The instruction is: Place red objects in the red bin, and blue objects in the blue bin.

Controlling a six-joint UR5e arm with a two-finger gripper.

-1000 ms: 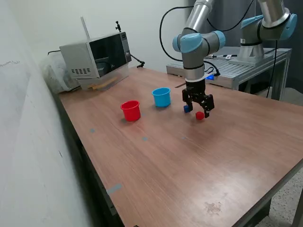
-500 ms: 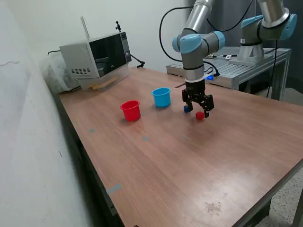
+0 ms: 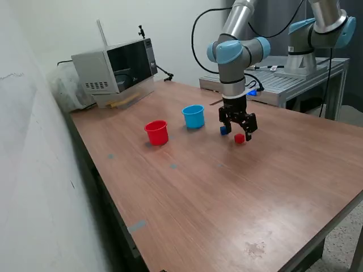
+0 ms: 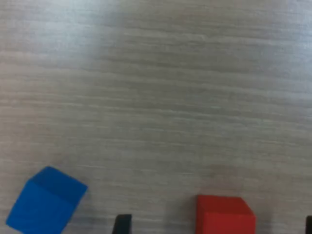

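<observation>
My gripper grabs the red cube's opposite sides next, to drop the small red cube into the red bin.
My gripper hangs low over the table with its jaws open. A small red cube sits on the wood just below it, and a small blue cube lies close by, toward the exterior view's left. In the wrist view the red cube lies between the two dark fingertips of the gripper, untouched, and the blue cube rests outside them. The blue bin and the red bin stand upright further to the exterior view's left.
A microwave sits at the far corner of the wooden table. The base of my own arm stands on a metal bench behind the table. A white wall runs along the exterior view's left.
</observation>
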